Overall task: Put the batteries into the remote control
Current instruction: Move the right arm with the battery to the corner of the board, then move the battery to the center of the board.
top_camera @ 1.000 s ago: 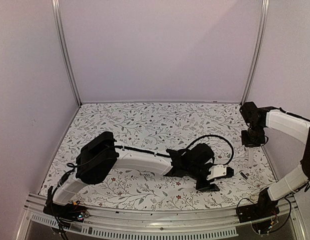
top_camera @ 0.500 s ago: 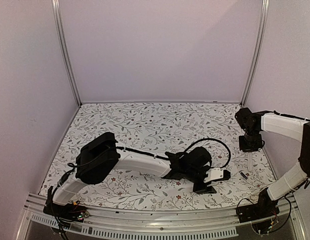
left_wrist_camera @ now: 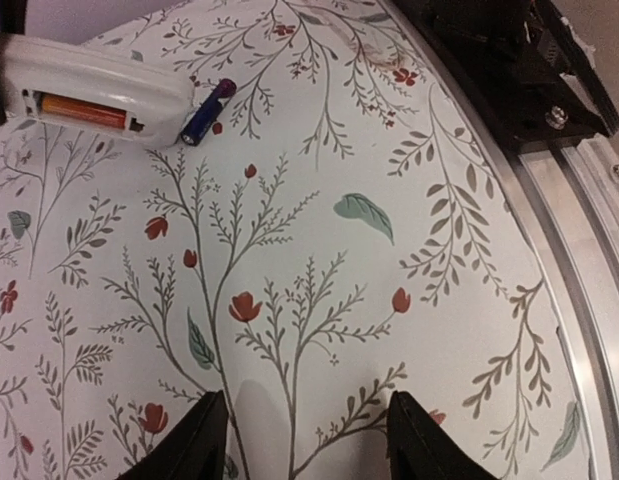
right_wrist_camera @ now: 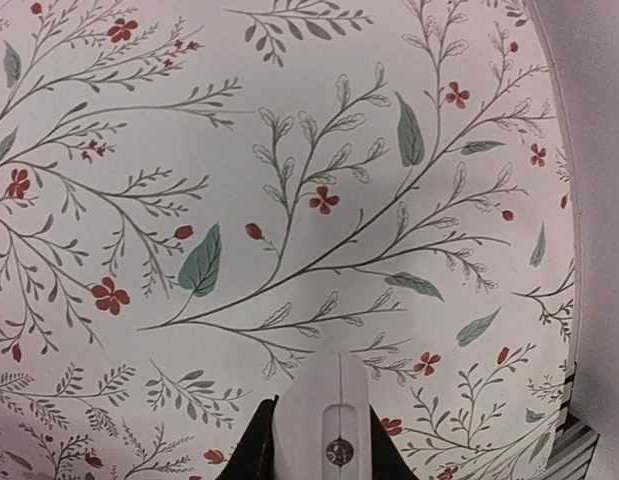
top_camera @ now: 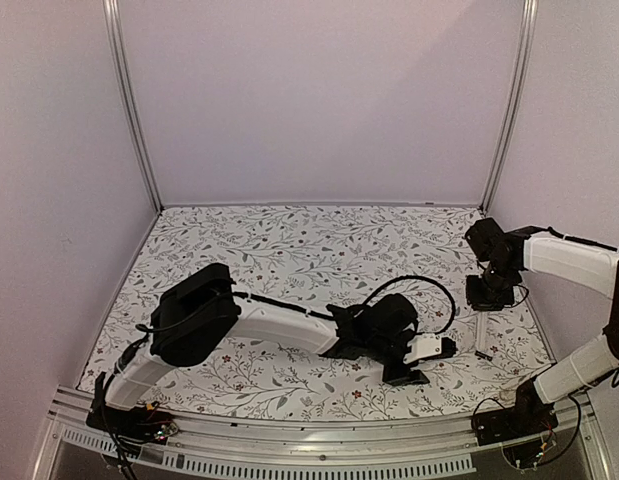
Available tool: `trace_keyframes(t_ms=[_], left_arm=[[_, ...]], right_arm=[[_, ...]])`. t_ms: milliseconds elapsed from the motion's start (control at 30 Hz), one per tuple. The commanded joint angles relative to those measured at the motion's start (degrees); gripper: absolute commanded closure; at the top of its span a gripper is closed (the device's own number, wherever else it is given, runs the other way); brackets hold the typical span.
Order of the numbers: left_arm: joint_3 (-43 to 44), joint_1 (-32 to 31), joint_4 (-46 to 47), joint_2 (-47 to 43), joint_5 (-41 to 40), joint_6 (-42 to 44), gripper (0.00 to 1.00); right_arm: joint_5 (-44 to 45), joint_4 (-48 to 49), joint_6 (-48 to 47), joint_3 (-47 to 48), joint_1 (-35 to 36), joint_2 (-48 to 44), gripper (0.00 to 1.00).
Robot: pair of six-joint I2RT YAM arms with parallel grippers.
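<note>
My left gripper grabs the slim dark battery by its blue end (left_wrist_camera: 200, 126) next and leaves its purple end free to enter the bay.
The white remote control (top_camera: 483, 330) hangs from my right gripper (top_camera: 482, 303), which is shut on its upper end. In the right wrist view the remote control (right_wrist_camera: 324, 415) sits between the black fingers. The left wrist view shows its open battery bay (left_wrist_camera: 84, 108) with the orange-red battery (left_wrist_camera: 82, 110) inside. The dark battery (left_wrist_camera: 207, 112) lies on the cloth right at the remote's lower end (top_camera: 484, 353). My left gripper (top_camera: 431, 360) is low over the table to the left of them, open and holding nothing (left_wrist_camera: 309, 440).
A floral cloth (top_camera: 289, 250) covers the table. The aluminium front rail (left_wrist_camera: 574, 260) and the right arm's black base (left_wrist_camera: 519, 60) lie close on the near side. A side wall and frame post (top_camera: 509, 110) stand just right of the right arm.
The right arm has carried the remote left and down, bringing its lower end beside the dark battery. The left gripper has drifted slightly left, still open.
</note>
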Motion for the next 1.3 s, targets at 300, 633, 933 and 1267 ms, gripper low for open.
trace_keyframes(t_ms=[300,633,933,1267], left_arm=[[-0.9,0.0,6.4,-0.6,3.9,1.0,0.43],[21.9,-2.6,-6.6,15.0,10.6,1.7,0.41],[33.8,-4.3,-11.9,24.8,10.8,1.0,0.47],[41.3,-4.9,-20.9,29.1,8.8,5.7,0.72]], right_arm=[[-9.5,1.9,5.8,3.3,1.6,-5.6,1.00],[-9.6,1.0,3.7,4.8,-7.8,-13.4,1.00],[-10.6,0.7,2.9,5.6,-9.3,-14.2,1.00],[-10.8,-0.2,2.2,5.2,-10.5,-15.9,1.00]])
